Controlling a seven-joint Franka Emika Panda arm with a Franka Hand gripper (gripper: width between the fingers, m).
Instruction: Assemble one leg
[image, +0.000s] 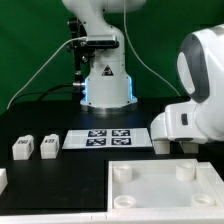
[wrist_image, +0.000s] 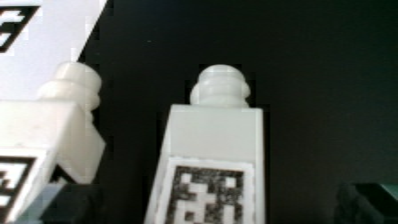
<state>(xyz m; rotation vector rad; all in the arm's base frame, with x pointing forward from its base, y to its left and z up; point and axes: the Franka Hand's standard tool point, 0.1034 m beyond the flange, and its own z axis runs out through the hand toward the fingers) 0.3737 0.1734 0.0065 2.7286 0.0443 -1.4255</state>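
The robot's fingers reach down beside the marked leg (wrist_image: 212, 165) in the wrist view, near the second leg, so the gripper should close. Closing now would hold it.
In the wrist view a leg (wrist_image: 217, 150), a white block with a rounded peg and a black-and-white marker, lies between my two dark fingers. My gripper (wrist_image: 217, 206) is open, with a gap on each side of this leg. A second leg (wrist_image: 63, 130) lies right beside it, close to one finger. In the exterior view my gripper (image: 175, 146) hangs low at the right, behind the base, and hides these two legs. Two more legs (image: 22, 148) (image: 47, 146) stand at the exterior view's left.
The large white square base (image: 165, 195) with round corner sockets fills the front right. The marker board (image: 100, 138) lies mid-table; its corner (wrist_image: 36, 30) shows in the wrist view. A white part (image: 3, 180) shows at the far left edge. The robot's pedestal (image: 105, 80) stands behind.
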